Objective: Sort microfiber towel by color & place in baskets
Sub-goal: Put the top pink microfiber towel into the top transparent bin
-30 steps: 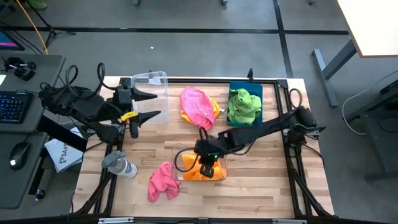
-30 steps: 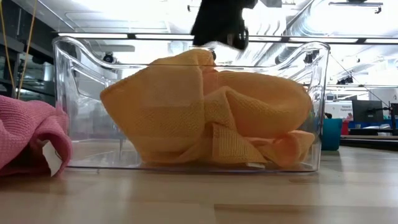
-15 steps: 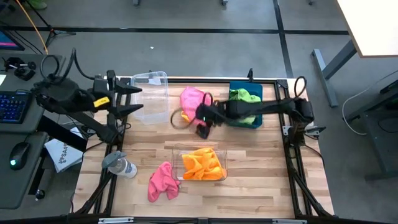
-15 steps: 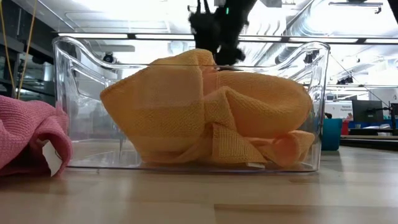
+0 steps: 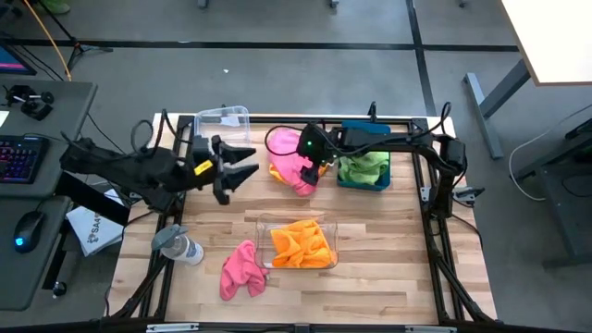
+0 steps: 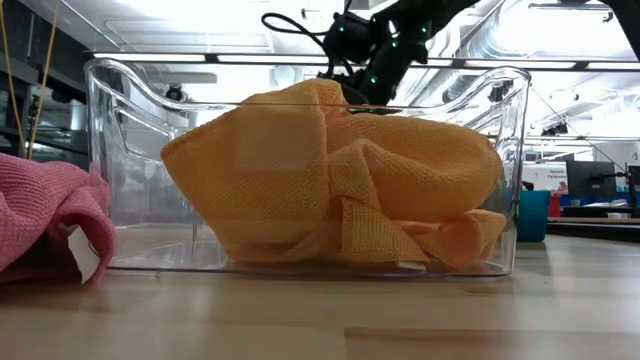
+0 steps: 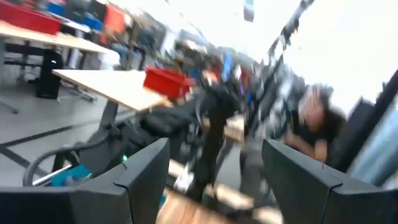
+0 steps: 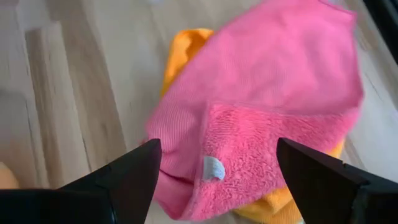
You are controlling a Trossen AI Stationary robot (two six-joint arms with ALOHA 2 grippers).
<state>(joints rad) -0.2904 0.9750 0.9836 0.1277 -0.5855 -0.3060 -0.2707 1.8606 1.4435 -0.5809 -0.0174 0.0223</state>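
Note:
My right gripper will next grab the pink towel by its fold with the white tag [image 8: 214,168] to sort it into the clear basket.
A pink towel [image 5: 289,155] [image 8: 261,106] lies on an orange towel [image 8: 186,46] at the table's far middle. My right gripper [image 5: 313,166] [image 8: 217,180] hangs open just above the pink towel, one finger on each side. My left gripper [image 5: 246,166] [image 7: 214,180] stands open in the air beside a clear basket [image 5: 231,113] at the far left. The blue basket [image 5: 379,129] at the far right holds a green towel [image 5: 363,155]. A near clear basket [image 5: 266,231] [image 6: 110,150] holds orange towels [image 5: 301,242] [image 6: 330,180]. Another pink towel [image 5: 242,268] [image 6: 40,215] lies on the table to its left.
A grey-capped clear bottle [image 5: 178,245] lies near the table's left edge. A desk with a keyboard [image 5: 18,157] and a mouse stands left of the table. Bare wood shows at the near right and between the baskets.
My right gripper has moved from above the near clear basket and gone toward the table's far edge, stopping over the pink towel; the orange towels stay in that basket. My left gripper has swung back toward the table's left and then to the right, staying beside the clear basket.

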